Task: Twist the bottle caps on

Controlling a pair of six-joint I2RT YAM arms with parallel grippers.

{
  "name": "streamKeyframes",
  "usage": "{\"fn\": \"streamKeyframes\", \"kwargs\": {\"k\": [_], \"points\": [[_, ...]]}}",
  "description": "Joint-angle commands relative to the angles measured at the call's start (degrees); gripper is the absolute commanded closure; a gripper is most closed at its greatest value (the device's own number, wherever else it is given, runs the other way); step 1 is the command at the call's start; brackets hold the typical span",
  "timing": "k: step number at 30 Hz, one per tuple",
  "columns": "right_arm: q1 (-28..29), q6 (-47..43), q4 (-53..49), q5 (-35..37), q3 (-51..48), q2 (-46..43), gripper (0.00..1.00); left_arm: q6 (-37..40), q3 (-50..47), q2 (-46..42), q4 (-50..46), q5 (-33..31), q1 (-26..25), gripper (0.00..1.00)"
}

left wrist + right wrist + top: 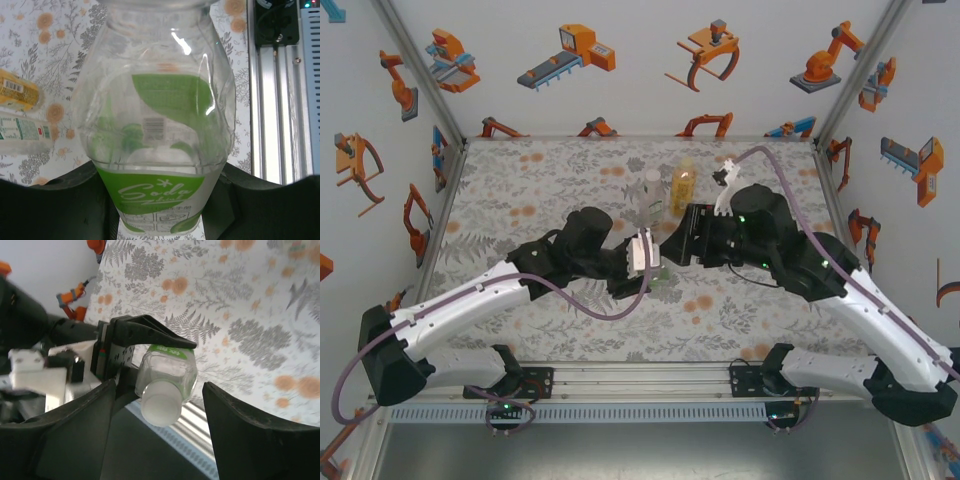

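Observation:
My right gripper next needs to hold the pale round cap (160,407) by its opposite sides, with the cap already on the neck. It will then carry the bottle by its cap and set it down beside the yellow bottle.
My left gripper (160,210) is shut on the short green-tinted bottle (155,115), its dark fingers (55,205) pressing the green label from both sides. In the right wrist view the same bottle (167,370) points its neck at the camera, with a pale round cap (160,407) sitting on the neck. My right gripper (160,385) stands open around that cap, with a gap on each side. From above, both grippers meet at mid-table, left gripper (655,272) and right gripper (677,248). The clear bottle (651,195) and the amber bottle (682,187) stand upright behind them.
The amber bottle (17,92) and clear bottle (22,132) show at the left edge of the left wrist view. The aluminium rail (280,110) runs along the table's near edge. A floral cloth (540,180) covers the table; white walls enclose it.

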Motion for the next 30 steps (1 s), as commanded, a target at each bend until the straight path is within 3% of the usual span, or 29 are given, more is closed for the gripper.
{"fn": "streamKeyframes", "kwargs": {"k": [1,4,11,14,25,30], "points": [[0.4,-17.9,-4.6,-2.4,5.3,-0.7,0.35,2.0,1.5,-1.0,-1.1,4.3,-0.2,1.0],[0.5,-29.0,-9.7,-6.9,9.0,0.7,0.37,3.0,1.4,-1.6,-2.0,7.8,-0.2,1.0],[0.6,-50.8,-15.2,-26.9,11.7,3.6,0.39,2.1,2.0,-1.6,-4.2,12.2,-0.2,1.0],[1.2,-55.2,-14.4,-25.7,11.7,4.6,0.42,1.6,1.9,-1.8,-4.7,12.7,-0.3,1.0],[1.6,-56.5,-10.1,-27.6,6.3,3.6,0.48,0.3,2.3,-1.7,-5.4,13.0,-0.3,1.0],[1.6,-55.6,-7.8,-24.1,3.8,2.2,0.57,0.3,2.3,-1.4,-4.9,13.4,-0.3,1.0]]}}
